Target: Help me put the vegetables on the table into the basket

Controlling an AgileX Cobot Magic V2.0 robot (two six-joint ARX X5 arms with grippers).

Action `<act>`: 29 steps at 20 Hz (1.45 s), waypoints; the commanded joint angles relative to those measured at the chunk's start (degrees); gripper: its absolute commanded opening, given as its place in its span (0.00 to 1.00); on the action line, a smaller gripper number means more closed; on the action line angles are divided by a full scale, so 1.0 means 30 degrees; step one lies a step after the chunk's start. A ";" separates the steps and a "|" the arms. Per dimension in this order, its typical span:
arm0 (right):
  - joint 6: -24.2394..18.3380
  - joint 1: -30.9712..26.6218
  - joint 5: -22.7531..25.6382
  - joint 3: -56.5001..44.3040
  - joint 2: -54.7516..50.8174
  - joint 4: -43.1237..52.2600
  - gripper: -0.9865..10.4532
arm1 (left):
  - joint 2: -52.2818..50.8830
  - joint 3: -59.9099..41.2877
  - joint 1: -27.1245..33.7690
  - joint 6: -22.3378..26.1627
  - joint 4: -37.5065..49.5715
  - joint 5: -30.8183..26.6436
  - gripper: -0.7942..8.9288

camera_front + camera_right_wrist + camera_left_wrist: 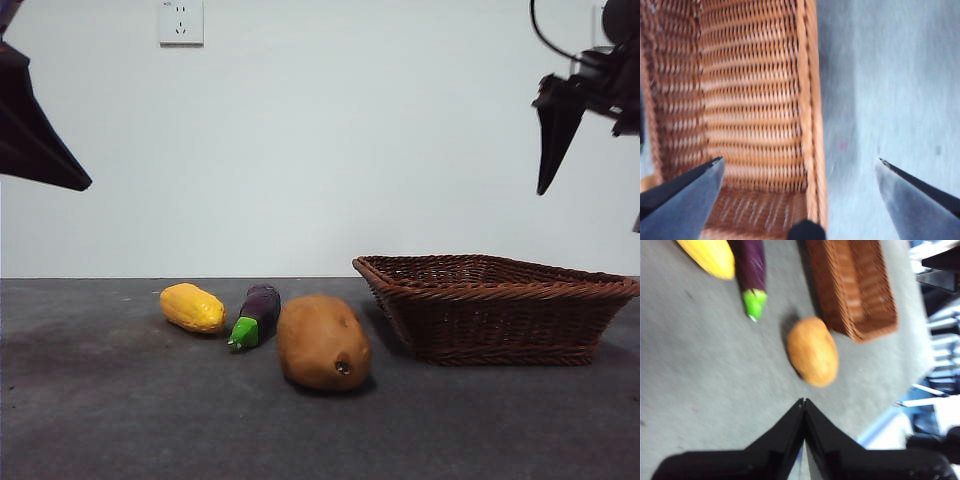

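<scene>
My right gripper should hold the basket (pixel 500 305) so the vegetables can be collected in it. For that, it needs to pick up the wicker basket by its braided rim (pixel 545 276) next.
A tan-brown potato (pixel 323 342) lies on the dark grey table (pixel 120 420), just left of the brown wicker basket (pixel 500 305). A dark-purple eggplant with a green cap (pixel 255 315) and a yellow corn-like piece (pixel 192 307) lie further left. My left gripper (pixel 804 401) is shut and empty, high above the table, with the potato (pixel 813 351), eggplant (pixel 753 275), corn piece (pixel 710 256) and basket (pixel 855 287) below it. It shows at the left edge of the front view (pixel 40 140). My right gripper (pixel 800 162) is open and empty above the basket's rim (pixel 807 100); it hangs at the top right (pixel 555 130).
A white wall with a socket (pixel 181 22) stands behind the table. The table's edge and blue and white clutter (pixel 935 365) show beyond the basket in the left wrist view. Bare table (pixel 890 75) lies beside the basket.
</scene>
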 commanded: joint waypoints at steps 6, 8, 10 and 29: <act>-0.0882 0.0182 -0.0007 0.2878 0.5042 -0.0284 0.53 | 0.2943 0.3898 -0.0809 0.1435 -0.1698 -0.2076 0.09; -0.1100 0.0270 -0.0007 0.3337 0.6003 -0.0219 0.53 | 0.3993 0.4765 -0.0918 0.1421 -0.1683 -0.2186 0.09; -0.1239 0.0379 -0.0007 0.3621 0.6717 -0.0197 0.52 | 0.5231 0.5668 -0.0918 0.1020 -0.1894 -0.2208 0.09; -0.2157 0.0780 -0.0350 0.5566 0.6797 -0.2484 0.08 | 1.4965 1.3398 -0.1566 -0.2761 -0.4277 -0.8663 0.61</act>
